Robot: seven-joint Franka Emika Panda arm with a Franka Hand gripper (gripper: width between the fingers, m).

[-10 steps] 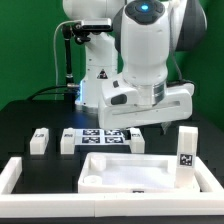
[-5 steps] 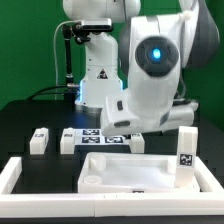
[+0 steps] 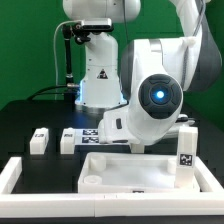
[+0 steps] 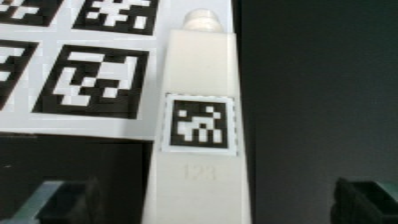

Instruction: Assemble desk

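My gripper grabs the long white leg by its plain section below the square tag (image 4: 199,190) next, to fit it onto the desk top.
The desk top (image 3: 130,172), a white tray with a raised rim, lies at the front of the exterior view. Two small white legs (image 3: 39,140) (image 3: 68,141) lie behind it on the exterior view's left. A third leg (image 3: 186,153) stands upright by the top's right end. In the wrist view a fourth leg (image 4: 205,110), long and white with a square tag, lies beside the marker board (image 4: 71,60). My gripper (image 4: 205,203) is open, with one dark finger (image 4: 43,200) on each side of this leg and apart from it. The arm hides the gripper in the exterior view.
A long low white border frame (image 3: 14,178) runs round the front and sides of the work area. Part of the marker board (image 3: 92,133) shows behind the desk top. The robot base (image 3: 95,70) stands at the back on the black table.
The arm has tilted and come down toward the table behind the desk top. It now covers most of the marker board and the leg beside it in the exterior view.
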